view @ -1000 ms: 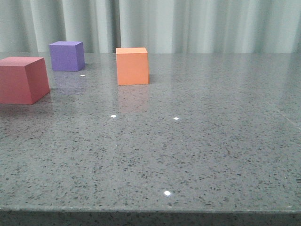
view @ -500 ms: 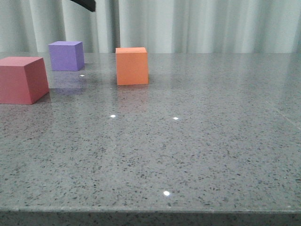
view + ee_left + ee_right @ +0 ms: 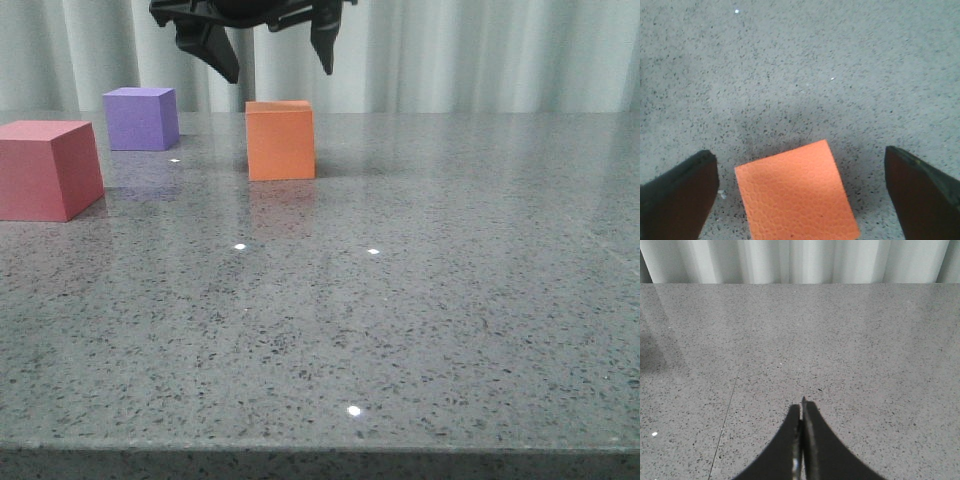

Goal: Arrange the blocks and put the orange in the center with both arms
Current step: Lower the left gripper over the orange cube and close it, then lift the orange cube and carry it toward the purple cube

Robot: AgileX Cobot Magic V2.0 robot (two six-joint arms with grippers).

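My left gripper needs to go down before it closes on the cube, because its fingers are above the orange cube's top (image 3: 279, 107).
The orange cube (image 3: 281, 140) stands on the grey speckled table, far centre-left. The purple cube (image 3: 142, 118) stands further back left, the red-pink cube (image 3: 48, 168) at the left edge. My left gripper (image 3: 280, 62) hangs open above the orange cube, its black fingers spread wider than the cube. In the left wrist view the orange cube (image 3: 796, 192) lies below and between the two fingers (image 3: 677, 192), untouched. My right gripper (image 3: 801, 409) is shut and empty over bare table; it does not show in the front view.
Pale pleated curtains (image 3: 450, 55) hang behind the table's far edge. The table's front edge (image 3: 320, 448) runs along the bottom of the front view. A thin seam line (image 3: 725, 422) crosses the tabletop beside my right gripper.
My left gripper has come down into the front view from the top, from out of sight to hanging open above the orange cube. The cubes have not moved.
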